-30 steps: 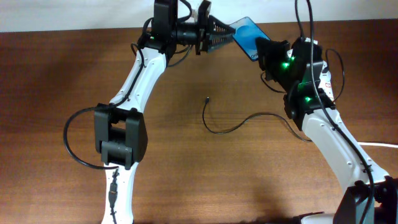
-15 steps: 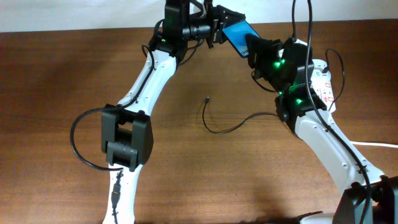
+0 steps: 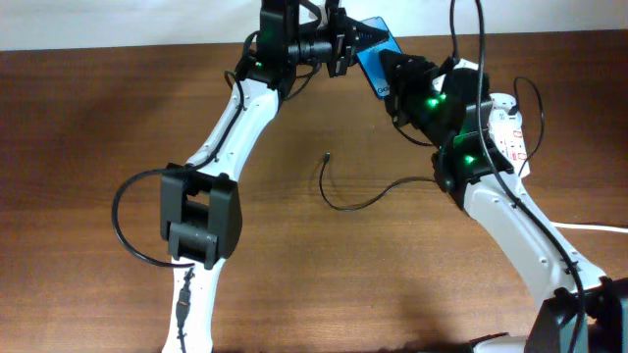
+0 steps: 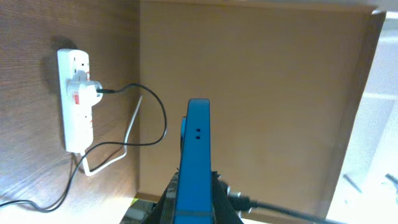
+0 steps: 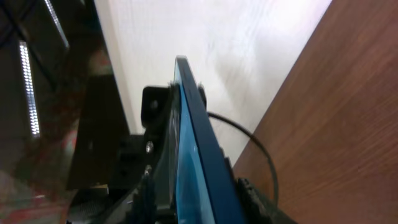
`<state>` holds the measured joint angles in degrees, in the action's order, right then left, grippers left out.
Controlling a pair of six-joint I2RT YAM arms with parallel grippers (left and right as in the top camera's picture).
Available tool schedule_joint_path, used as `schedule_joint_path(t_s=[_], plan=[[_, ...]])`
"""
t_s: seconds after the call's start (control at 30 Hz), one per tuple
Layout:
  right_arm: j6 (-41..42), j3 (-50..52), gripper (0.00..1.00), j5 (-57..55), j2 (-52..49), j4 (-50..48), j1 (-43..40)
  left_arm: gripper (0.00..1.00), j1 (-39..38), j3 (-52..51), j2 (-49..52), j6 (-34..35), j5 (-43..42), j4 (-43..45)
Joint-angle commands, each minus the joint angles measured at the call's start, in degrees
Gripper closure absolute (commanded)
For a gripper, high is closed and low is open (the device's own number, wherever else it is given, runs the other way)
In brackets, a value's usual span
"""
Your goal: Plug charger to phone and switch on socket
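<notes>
The phone's lower end [image 3: 384,84] has to stay free for my right gripper to plug in the charger [image 3: 343,203], so I need to hold the phone with my left gripper by its upper end.
The phone [image 3: 371,51], blue-screened, is held in the air at the far edge of the table. My left gripper [image 3: 345,43] is shut on its upper end; in the left wrist view the phone [image 4: 198,149] stands edge-on between the jaws [image 4: 196,202]. My right gripper [image 3: 396,73] is open, with its fingers on either side of the phone's lower end; a gap shows beside the phone [image 5: 200,149] between those jaws [image 5: 193,199]. The charger [image 3: 343,203] lies loose on the table, its plug tip [image 3: 326,156] free. The socket [image 3: 510,126] is partly hidden behind my right arm.
The socket [image 4: 75,99] shows whole in the left wrist view, with a white plug [image 4: 87,92] in it and a thick white cord [image 4: 124,140] trailing off. A wall panel stands behind the table's far edge.
My left gripper has moved right and back and shut on the phone. My right gripper has moved left, and its fingers now straddle the phone's lower end. The charger has not moved.
</notes>
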<state>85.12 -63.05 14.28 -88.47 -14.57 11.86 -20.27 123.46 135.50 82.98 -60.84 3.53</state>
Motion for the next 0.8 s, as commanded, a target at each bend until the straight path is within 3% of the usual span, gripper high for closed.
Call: schedule_joint_path(t_s=[0.0, 0.03, 0.13, 0.27, 0.3, 0.37, 0.47, 0.77], plan=[[-10.1, -0.6, 0.51, 6.4, 0.0, 0.8, -5.1, 1.00, 3.9, 0.8, -0.5, -13.0, -2.8, -10.8], [-13.5, -0.6, 0.52, 9.7, 0.0, 4.3, -7.3, 1.00, 5.5, 0.8, -0.5, -19.0, -3.3, -17.7], [-24.2, -0.6, 0.51, 12.3, 0.0, 14.9, -9.3, 1.00, 9.5, 0.8, -0.5, -31.5, -7.5, -26.5], [-36.6, -0.6, 0.51, 12.1, -0.2, 27.0, -8.8, 1.00, 13.4, 0.8, -0.5, -40.9, -9.9, -38.1], [-38.9, -0.6, 0.52, 12.1, -0.8, 28.7, -8.0, 1.00, 14.1, 0.8, -0.5, -42.9, -17.1, -38.3], [-41.4, -0.6, 0.53, 12.1, -3.3, 29.1, -4.7, 1.00, 15.1, 0.8, -0.5, -43.2, -25.8, -38.4], [-41.3, -0.7, 0.57, 12.0, -8.0, 25.7, 0.4, 1.00, 16.0, 0.8, -0.5, -43.2, -26.0, -38.7], [-39.0, -0.7, 0.64, 12.1, -20.4, 19.1, 2.6, 1.00, 16.2, 0.8, -0.5, -43.2, -26.2, -39.2]])
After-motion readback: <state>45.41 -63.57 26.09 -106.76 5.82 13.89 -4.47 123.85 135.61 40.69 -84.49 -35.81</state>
